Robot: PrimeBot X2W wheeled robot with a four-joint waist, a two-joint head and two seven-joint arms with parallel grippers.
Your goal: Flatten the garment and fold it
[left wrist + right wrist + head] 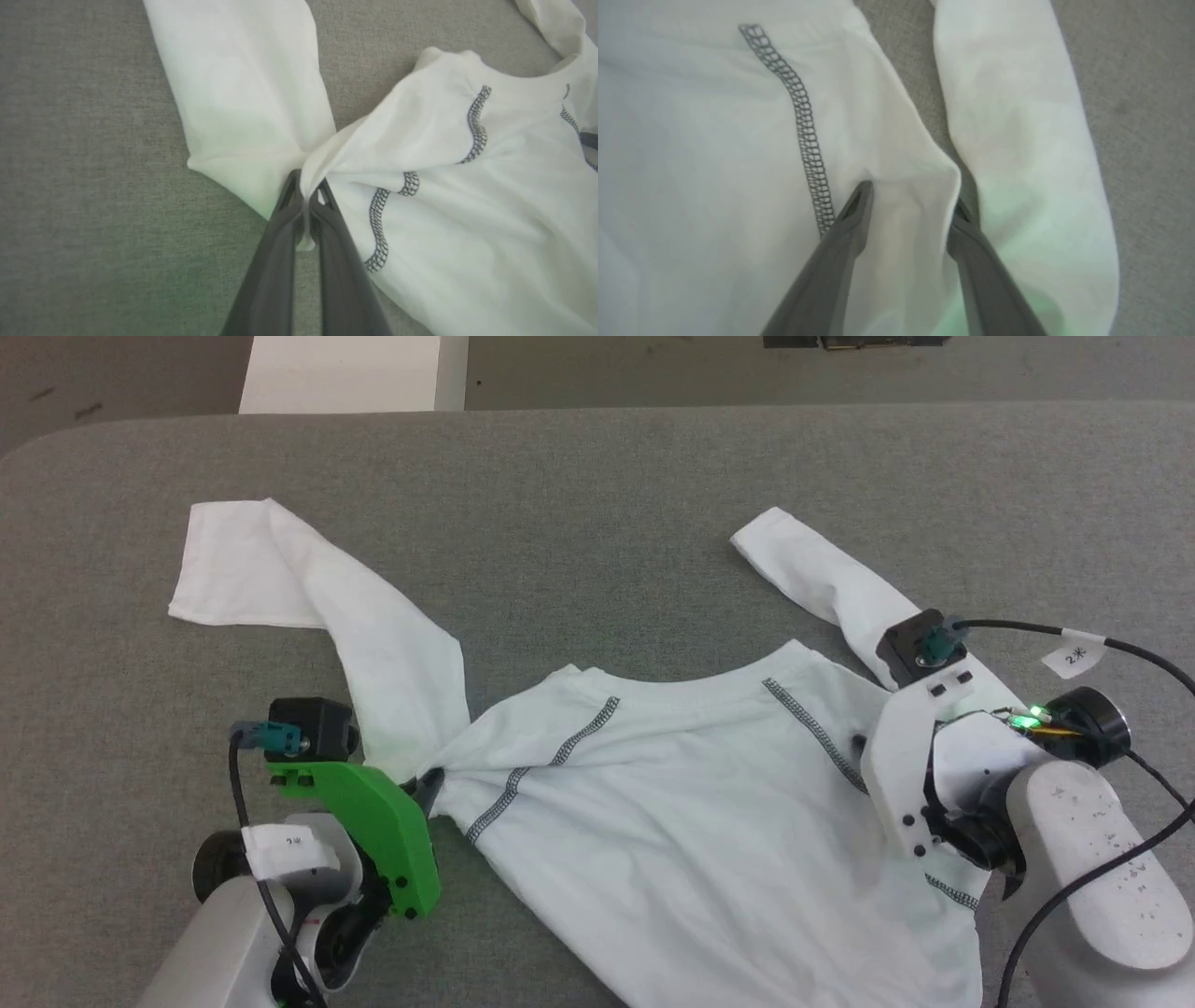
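My right gripper is to flatten the garment for folding, so it will next grab the garment by its shoulder fold (917, 185) beside the stitched seam (808, 134).
The garment (691, 803), a white long-sleeved shirt with dark zigzag seams, lies on the grey table (597, 467) with its collar toward the far side, the left sleeve spread outward and the right one slanting inward toward the far side. My left gripper (431, 786) is shut on a pinch of fabric where the left sleeve meets the body; in the left wrist view its fingertips (306, 184) clamp the bunched garment (467, 210). My right gripper (861, 745) is at the opposite sleeve joint. In the right wrist view it (910, 193) stands open, its fingers straddling a raised fold of the garment (714, 140).
A rigid white box (355, 373) stands beyond the table's far edge at upper left. A dark object (854, 341) lies on the floor at the top. Black cables (1120, 653) trail from the right wrist. Bare table surrounds the shirt on the far side.
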